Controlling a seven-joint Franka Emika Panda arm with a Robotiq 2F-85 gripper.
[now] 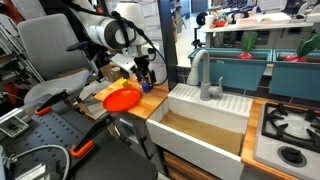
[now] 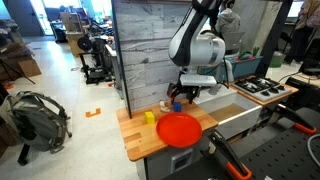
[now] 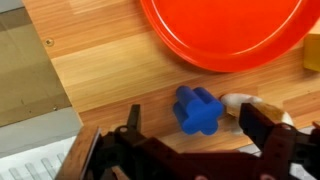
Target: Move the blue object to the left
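Note:
My gripper needs to lower to the blue block before it closes on the block. My fingers stop above the top of the blue block in an exterior view.
The blue object [image 3: 197, 108] is a small bright-blue cross-shaped block standing on the wooden counter [image 3: 100, 70], just below the rim of the orange-red plate [image 3: 225, 30]. My gripper [image 3: 197, 128] is open, low over the counter, with one finger on each side of the block and gaps to both. A small white piece [image 3: 240, 103] lies against the block's right side. In both exterior views the gripper [image 1: 146, 80] [image 2: 183, 99] hangs beside the plate [image 1: 122, 99] [image 2: 180, 129]. The block shows clearly under the fingers [image 2: 176, 106].
A yellow block [image 2: 149, 117] sits on the counter by the plate and shows at the wrist view's edge [image 3: 312, 52]. A white sink [image 1: 205, 125] with a faucet [image 1: 205, 75] adjoins the counter, with a stove [image 1: 290, 130] beyond. Teal bins [image 1: 240, 68] stand behind.

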